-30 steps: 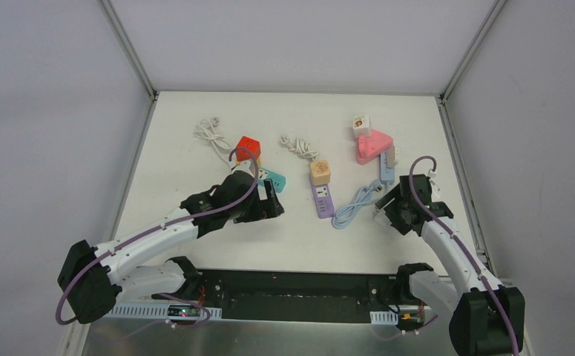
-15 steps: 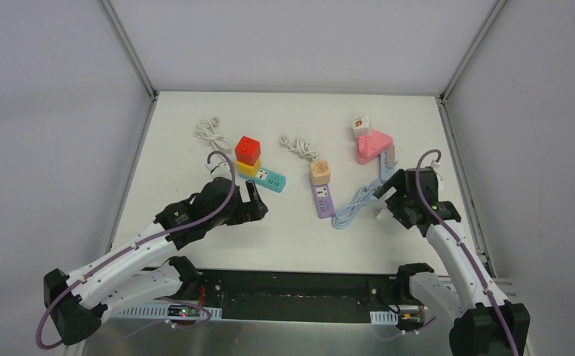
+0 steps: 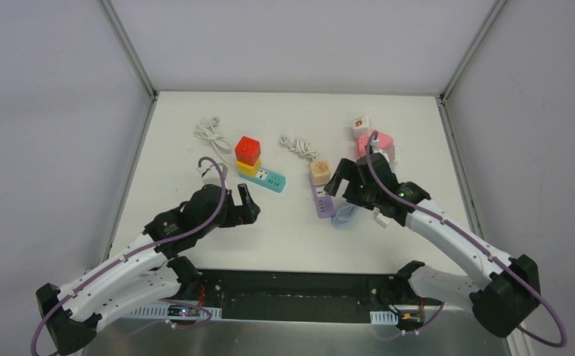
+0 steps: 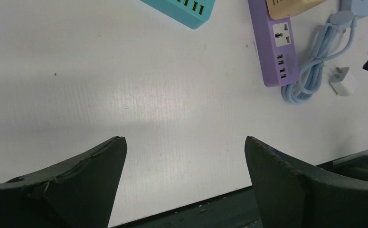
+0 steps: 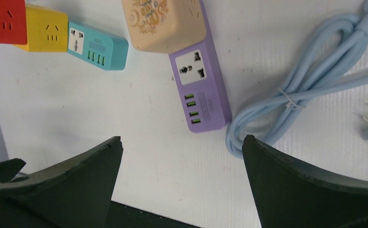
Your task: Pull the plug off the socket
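Note:
The right gripper grabs the tan cube plug [image 3: 320, 172] [image 5: 163, 23] by opposite sides across the purple power strip next, leaving the USB end free, to pull it off the socket.
A purple power strip [image 3: 323, 201] lies mid-table with a tan cube plug [image 3: 320, 172] seated on its far end; both show in the right wrist view, strip [image 5: 203, 90] and plug [image 5: 163, 23]. A teal strip [image 3: 271, 180] carries a yellow cube [image 3: 248, 168] and a red cube [image 3: 248, 150]. A pink strip [image 3: 374, 142] has a white cube plug [image 3: 361, 124] at its far end. My right gripper [image 3: 341, 182] is open and empty just right of the purple strip [image 5: 182, 138]. My left gripper [image 3: 243, 204] is open and empty over bare table [image 4: 184, 138].
A coiled light-blue cable [image 3: 352, 205] and a loose white plug [image 3: 380, 217] lie right of the purple strip. Two white cable bundles [image 3: 210, 132] [image 3: 297, 145] lie at the back. The table's near edge [image 4: 229, 199] is just below both grippers.
My left arm has drawn back from the teal strip toward the near left. My right arm has swung left from the table's right side to beside the purple strip.

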